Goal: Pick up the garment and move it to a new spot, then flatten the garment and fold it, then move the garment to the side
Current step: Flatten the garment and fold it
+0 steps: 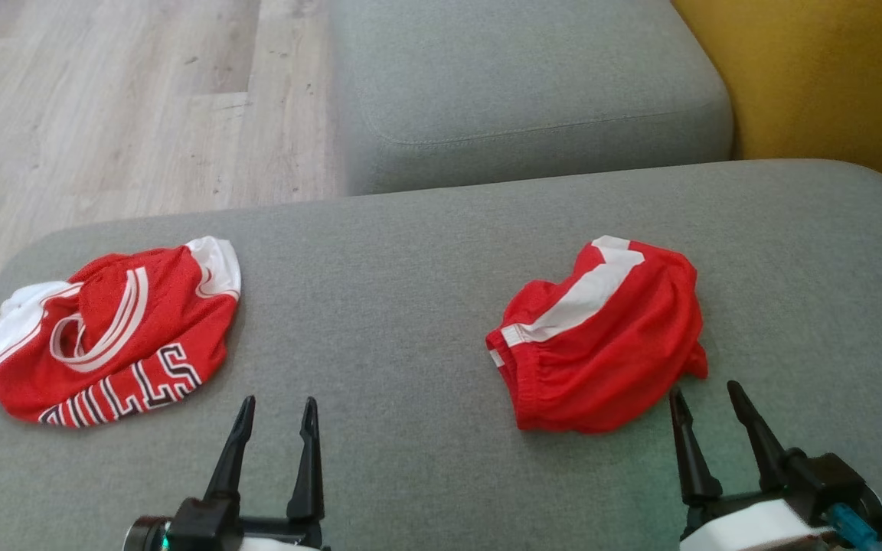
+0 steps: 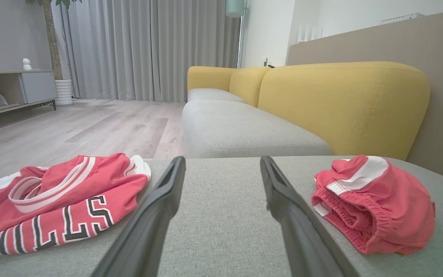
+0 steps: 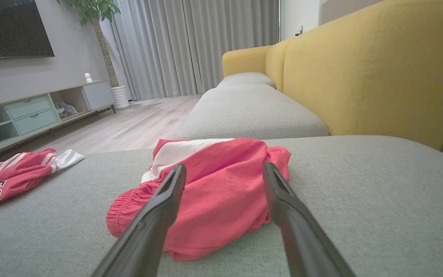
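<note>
My left gripper is going to grab the shorts by the white stripe's waistband end (image 1: 512,334) next, because the gathered waistband (image 1: 526,386) gapes open off the cushion while the rest is bunched up.
Two crumpled red garments lie on the grey sofa seat (image 1: 410,321). At the left is a red and white jersey (image 1: 112,329) with black lettering, also visible at the left of the left wrist view as the jersey (image 2: 56,204). A pair of red shorts (image 1: 602,337) with a white stripe lies at the right, and the shorts (image 3: 214,196) sit just beyond my right fingers. My left gripper (image 1: 279,402) is open over bare cushion between the two garments, holding nothing. My right gripper (image 1: 704,389) is open near the shorts' lower right edge, also holding nothing.
A second grey seat cushion (image 1: 517,84) lies further back, with the yellow backrest (image 1: 831,76) along the right. Wooden floor (image 1: 104,99) drops off beyond the seat's left edge. A low TV cabinet (image 3: 33,111) stands across the room.
</note>
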Robot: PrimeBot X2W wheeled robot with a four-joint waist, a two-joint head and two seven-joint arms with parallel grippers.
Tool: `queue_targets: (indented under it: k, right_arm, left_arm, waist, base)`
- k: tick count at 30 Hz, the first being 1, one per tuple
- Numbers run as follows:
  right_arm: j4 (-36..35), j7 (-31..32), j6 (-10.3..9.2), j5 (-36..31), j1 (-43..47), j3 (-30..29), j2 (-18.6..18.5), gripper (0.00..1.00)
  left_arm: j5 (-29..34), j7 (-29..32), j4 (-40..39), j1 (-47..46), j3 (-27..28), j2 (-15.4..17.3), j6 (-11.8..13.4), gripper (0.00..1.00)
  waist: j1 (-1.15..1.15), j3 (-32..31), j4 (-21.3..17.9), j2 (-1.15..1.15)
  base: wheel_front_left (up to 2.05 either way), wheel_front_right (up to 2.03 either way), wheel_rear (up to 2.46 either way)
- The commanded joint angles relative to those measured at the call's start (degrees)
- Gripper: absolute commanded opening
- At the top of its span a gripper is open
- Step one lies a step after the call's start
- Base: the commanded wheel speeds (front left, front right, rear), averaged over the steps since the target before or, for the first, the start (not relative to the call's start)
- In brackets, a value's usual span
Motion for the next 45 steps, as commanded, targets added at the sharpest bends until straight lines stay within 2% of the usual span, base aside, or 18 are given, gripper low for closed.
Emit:
queue_targets:
  k: [1, 6, 9, 14, 17, 21, 24, 33, 40, 41, 42, 43, 44, 45]
  right_arm:
    - [-2.10, -0.32, -0.04, 0.20, -1.60, 1.61, -0.35, 1.00]
    - [-2.37, -0.32, -0.04, -0.07, -1.93, 2.41, -0.35, 1.00]
    - [-2.74, -0.32, -0.04, 0.45, -2.71, 3.04, -0.35, 1.00]
    - [-2.64, -0.32, -0.04, -0.19, -4.86, 5.20, -0.35, 1.00]
    - [-2.50, -0.32, -0.04, -0.56, -5.23, 6.01, -0.35, 1.00]
    - [-2.53, -0.32, -0.04, -0.87, -6.19, 6.71, -0.35, 1.00]
    - [-2.62, -0.32, -0.04, -0.64, -7.13, 7.00, -0.35, 1.00]
    - [-2.83, -0.32, -0.04, -0.21, -8.77, 7.55, -0.35, 1.00]
    - [-2.85, -0.32, -0.04, -0.13, -8.79, 6.87, -0.35, 1.00]
    - [-2.82, -0.32, -0.04, -0.17, -8.76, 6.83, -0.35, 1.00]
    - [-2.79, -0.32, -0.04, -0.22, -8.70, 6.77, -0.35, 1.00]
    - [-2.76, -0.32, -0.04, -0.28, -8.62, 6.63, -0.35, 1.00]
    - [-2.74, -0.32, -0.04, -0.34, -8.55, 6.52, -0.35, 1.00]
    - [-2.72, -0.32, -0.04, -0.41, -8.46, 6.44, -0.35, 1.00]
  left_arm:
    - [-0.25, -0.53, -1.44, -1.73, 1.65, -0.33, 0.47, 1.00]
    - [-1.15, -0.53, -0.15, -2.79, 0.65, -0.33, 0.89, 1.00]
    - [-4.50, -0.53, 2.31, -4.41, -1.05, -0.33, 0.19, 1.00]
    - [-17.56, -0.45, 12.07, -12.51, -8.33, -0.33, -4.02, 1.00]
    - [-27.49, 1.58, 16.37, -17.21, -12.44, -0.33, -6.17, 1.00]
    - [-40.09, 6.86, 19.86, -23.41, -17.50, -0.33, -7.68, 1.00]
    - [-45.00, 9.09, 22.23, -27.81, -20.36, -0.33, -8.30, 1.00]
    - [-48.43, 7.54, 31.52, -36.85, -24.61, -0.33, -8.77, 1.00]
    - [-50.84, 5.68, 33.86, -39.16, -27.46, -0.34, -9.15, 0.99]
    - [-51.16, 5.10, 33.90, -39.43, -27.94, -0.34, -9.20, 0.75]
    - [-51.48, 4.60, 33.87, -39.64, -28.48, -0.34, -9.24, 0.41]
    - [-51.63, 3.99, 33.73, -39.86, -29.08, -0.34, -9.28, 0.27]
    - [-51.82, 3.52, 33.55, -39.99, -29.70, -0.34, -9.32, 0.00]
    - [-52.14, 3.18, 33.22, -40.00, -30.37, -0.34, -9.35, 0.00]
  waist:
    - [0.00, 0.00, -0.32, 0.00]
    - [0.00, 0.80, -2.07, 0.00]
    - [0.00, 2.03, -4.04, 0.00]
    - [0.00, 4.92, -8.37, 0.00]
    - [0.00, 6.02, -10.28, 0.00]
    - [0.00, 8.09, -12.60, 0.00]
    - [0.00, 9.74, -14.50, 0.00]
    - [0.00, 13.07, -18.76, 0.00]
    - [0.00, 13.41, -19.40, 0.00]
    - [0.00, 13.33, -19.37, 0.00]
    - [0.00, 13.22, -19.27, 0.00]
    - [0.00, 13.06, -19.06, 0.00]
    - [0.00, 12.92, -18.86, 0.00]
    - [0.00, 12.71, -18.54, 0.00]
  base:
    - [0.00, 0.00, 0.00]
    - [0.00, 0.00, 0.00]
    - [0.00, 0.00, 0.00]
    - [0.00, 0.00, 0.00]
    - [0.00, 0.00, 0.00]
    - [0.00, 0.00, 0.00]
    - [0.00, 0.00, 0.00]
    - [0.00, 0.00, 0.00]
    - [0.00, 0.00, 0.00]
    - [0.00, 0.00, 0.00]
    - [0.00, 0.00, 0.00]
    - [0.00, 0.00, 0.00]
    - [0.00, 0.00, 0.00]
    - [0.00, 0.00, 0.00]
